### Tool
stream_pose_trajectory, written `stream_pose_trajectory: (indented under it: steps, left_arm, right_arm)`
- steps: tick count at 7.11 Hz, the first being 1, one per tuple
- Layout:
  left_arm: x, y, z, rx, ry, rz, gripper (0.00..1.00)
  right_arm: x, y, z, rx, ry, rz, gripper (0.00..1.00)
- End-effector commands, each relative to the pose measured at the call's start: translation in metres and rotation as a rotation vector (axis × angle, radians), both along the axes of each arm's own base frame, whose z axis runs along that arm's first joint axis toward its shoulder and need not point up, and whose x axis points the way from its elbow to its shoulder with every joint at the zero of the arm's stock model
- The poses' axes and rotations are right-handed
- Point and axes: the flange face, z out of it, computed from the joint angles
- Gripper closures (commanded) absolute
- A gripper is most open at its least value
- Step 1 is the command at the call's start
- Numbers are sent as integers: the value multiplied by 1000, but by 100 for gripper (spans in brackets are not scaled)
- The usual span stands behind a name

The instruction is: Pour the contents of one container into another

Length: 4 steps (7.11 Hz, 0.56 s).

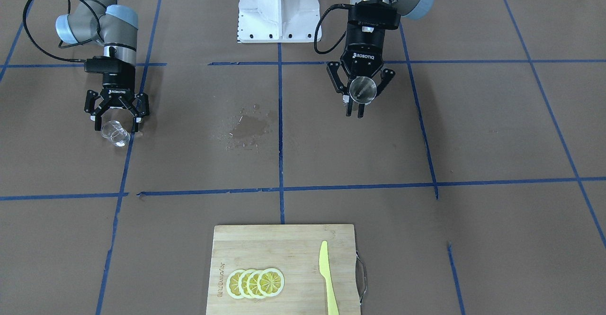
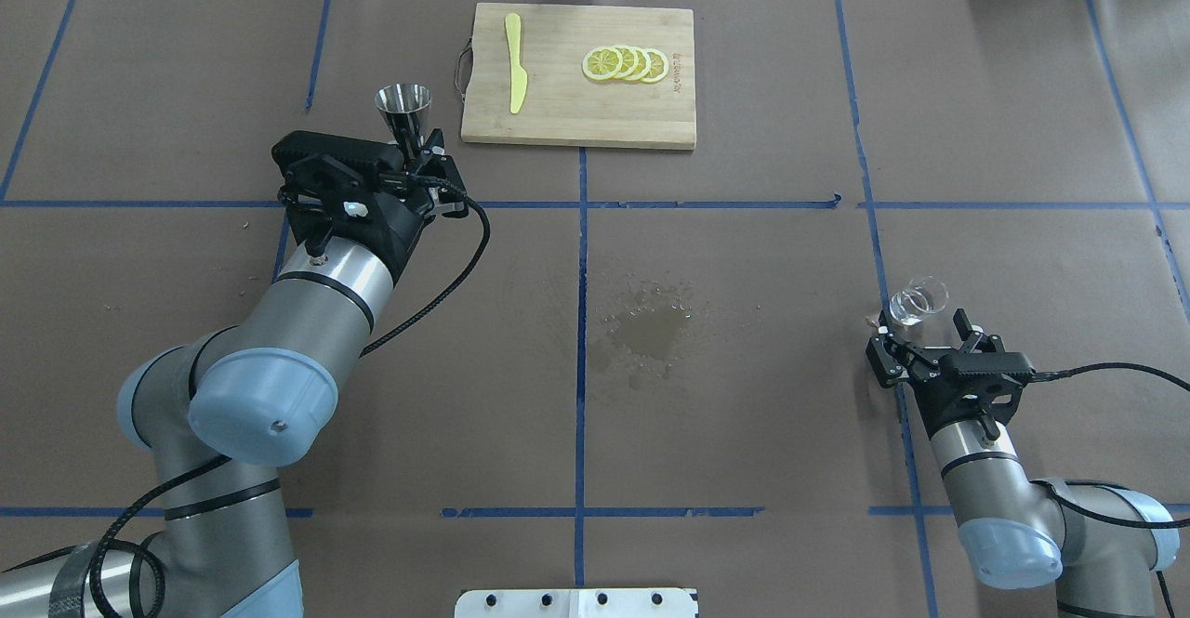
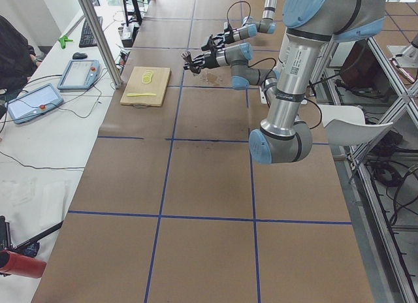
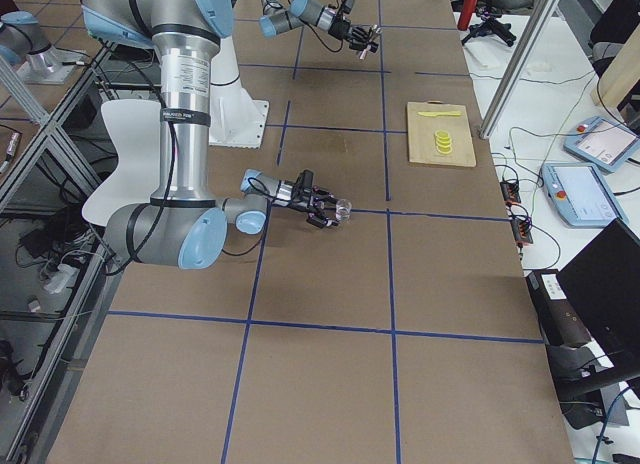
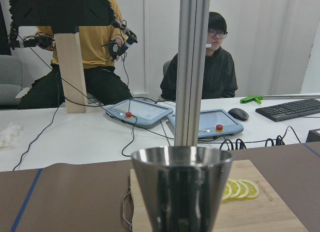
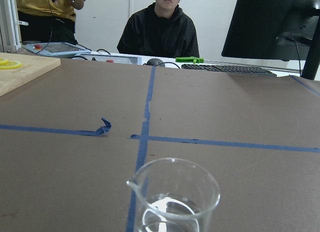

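The small clear glass beaker's spouted rim needs to stay free for pouring. My right gripper will grab the beaker around its body (image 6: 172, 219).
My left gripper (image 1: 355, 110) is shut on the lower part of a shiny metal cone cup (image 1: 362, 89) and holds it upright above the table. In the overhead view that cup (image 2: 403, 107) stands up from the left gripper (image 2: 416, 161), near the cutting board's left end. It fills the bottom of the left wrist view (image 5: 181, 187). A small clear glass beaker (image 1: 115, 133) stands on the table at the tips of my right gripper (image 1: 117, 121), which is open with its fingers spread wide. The beaker (image 6: 172, 199) sits upright and low in the right wrist view, with a little clear liquid in it.
A wet stain (image 2: 651, 325) marks the brown paper at the table's middle. At the far edge lies a bamboo cutting board (image 2: 558, 107) with several lemon slices (image 2: 625, 63) and a yellow plastic knife (image 2: 515, 74). Blue tape lines cross the table. Operators sit beyond the far edge.
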Motion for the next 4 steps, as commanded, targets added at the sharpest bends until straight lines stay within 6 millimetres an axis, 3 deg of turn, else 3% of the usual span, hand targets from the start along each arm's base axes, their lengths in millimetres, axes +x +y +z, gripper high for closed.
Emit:
stream_pose_trajectory:
  steps: [1,4]
  left_arm:
    - [0,0,0,0,1,0,100]
    - [1,0,1,-1,-2,0,100]
  right_arm:
    - [3,-5,-1,0,-2,12,1]
    - [0,-6,-3,0,-7,13,5]
